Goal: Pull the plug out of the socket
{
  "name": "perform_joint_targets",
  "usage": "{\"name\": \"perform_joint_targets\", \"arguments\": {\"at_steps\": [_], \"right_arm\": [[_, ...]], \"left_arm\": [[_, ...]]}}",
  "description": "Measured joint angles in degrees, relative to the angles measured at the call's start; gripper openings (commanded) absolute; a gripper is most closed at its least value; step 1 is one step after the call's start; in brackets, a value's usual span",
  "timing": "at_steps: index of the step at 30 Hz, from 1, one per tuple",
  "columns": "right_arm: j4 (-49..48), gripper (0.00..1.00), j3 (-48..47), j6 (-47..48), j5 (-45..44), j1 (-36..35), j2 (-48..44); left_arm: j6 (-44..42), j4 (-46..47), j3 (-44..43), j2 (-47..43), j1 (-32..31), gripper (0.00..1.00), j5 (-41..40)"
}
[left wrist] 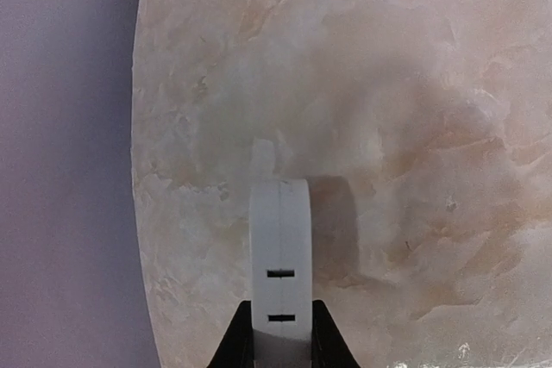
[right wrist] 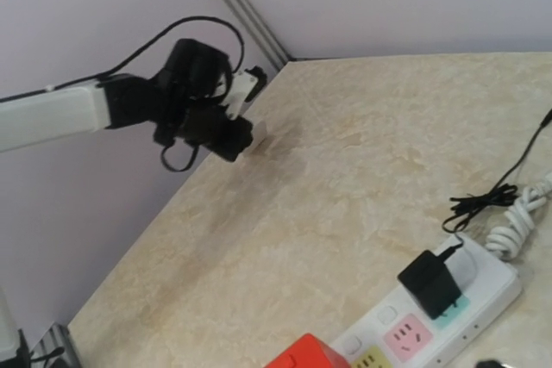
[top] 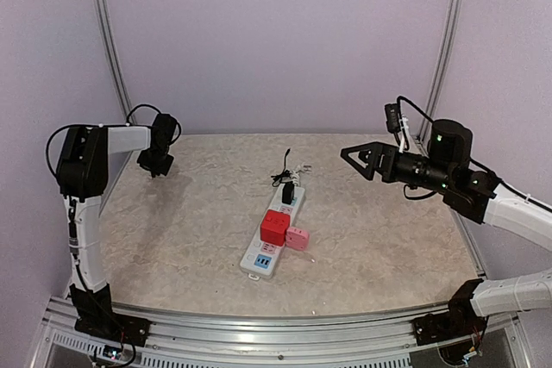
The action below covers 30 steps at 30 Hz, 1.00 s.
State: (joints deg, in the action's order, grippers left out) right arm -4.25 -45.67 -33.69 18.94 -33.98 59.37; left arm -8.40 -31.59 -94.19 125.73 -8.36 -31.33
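My left gripper opens next, since the white plug is low above empty, flat table and would land inside the table's edge.
The socket [top: 259, 258] is a long white power strip lying in the middle of the table. A black plug [top: 288, 191] sits in its far end, a red cube adapter [top: 275, 226] in its middle, and a pink cube adapter [top: 297, 238] at its right side. My left gripper [top: 156, 162] is far back left, away from the strip. In the left wrist view it [left wrist: 280, 316] is shut on a white plug [left wrist: 279, 239] with two slots, low over the table. My right gripper [top: 360, 161] is open and empty in the air, right of the strip.
The strip's coiled white cord [right wrist: 517, 217] and a thin black cord [right wrist: 492, 200] lie behind its far end. The table's left edge [left wrist: 138, 213] is close beside the left gripper. Purple walls and metal posts enclose the back.
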Motion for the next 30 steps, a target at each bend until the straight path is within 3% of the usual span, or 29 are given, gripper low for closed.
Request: {"name": "perform_joint_targets", "arguments": {"at_steps": [4,11,15,18,30], "right_arm": [[-1.86,1.0,1.25,0.02,2.6,0.0,-0.02],[-4.22,1.0,1.6,0.2,6.56,0.0,0.24],[-5.11,1.0,1.6,0.22,7.8,0.0,1.07],[-5.79,1.0,1.6,0.13,9.01,0.0,1.84],[-5.66,1.0,1.55,0.26,10.88,0.0,3.32]], "left_arm": [[0.02,-0.15,-1.22,1.07,0.22,0.09,-1.31],[1.86,-0.98,-1.88,1.57,-0.2,0.17,-2.08],[4.37,-1.81,-1.07,1.42,-1.22,0.43,-1.22],[5.77,-3.89,0.61,1.42,-2.86,0.56,0.33],[7.28,-5.38,-0.24,-0.22,-6.54,0.74,6.93]]}}
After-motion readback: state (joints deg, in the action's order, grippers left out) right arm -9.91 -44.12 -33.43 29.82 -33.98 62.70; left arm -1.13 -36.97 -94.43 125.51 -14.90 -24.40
